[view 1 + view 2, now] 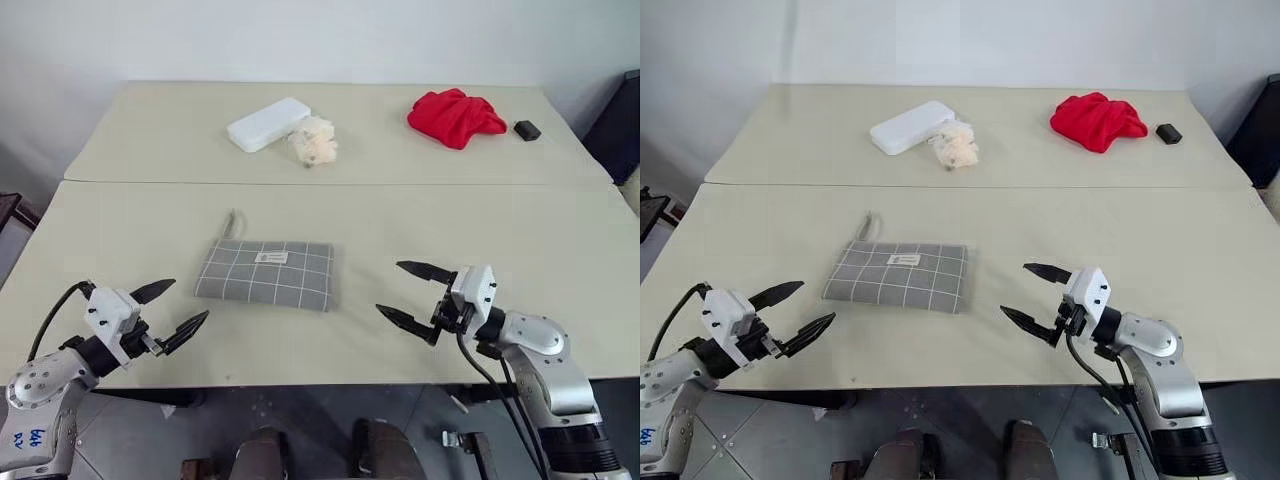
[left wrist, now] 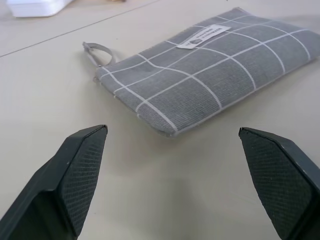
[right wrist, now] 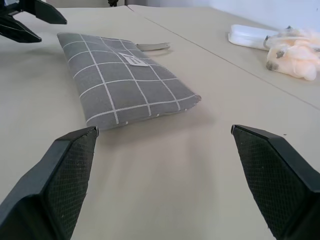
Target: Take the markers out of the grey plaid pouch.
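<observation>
My left gripper grabs the grey plaid pouch by its short edge (image 1: 207, 272) beside the pull strap (image 1: 231, 223) next, to hold it while my right gripper opens it.
The grey plaid pouch (image 1: 266, 273) lies flat and closed on the near table, its white label up and its pull strap (image 1: 231, 223) at the far left corner. The markers are hidden. My left gripper (image 1: 180, 311) hovers open to the pouch's left near the front edge, fingers pointing toward it. My right gripper (image 1: 410, 292) stands open to the pouch's right, also aimed at it. Neither touches the pouch. In the left wrist view the pouch (image 2: 210, 65) lies just beyond the fingertips; the right wrist view shows the pouch (image 3: 120, 80) ahead.
On the far table lie a white rectangular box (image 1: 268, 124), a cream fluffy toy (image 1: 314, 142), a red cloth (image 1: 455, 117) and a small black object (image 1: 527, 129). A seam (image 1: 330, 183) runs between the two tables.
</observation>
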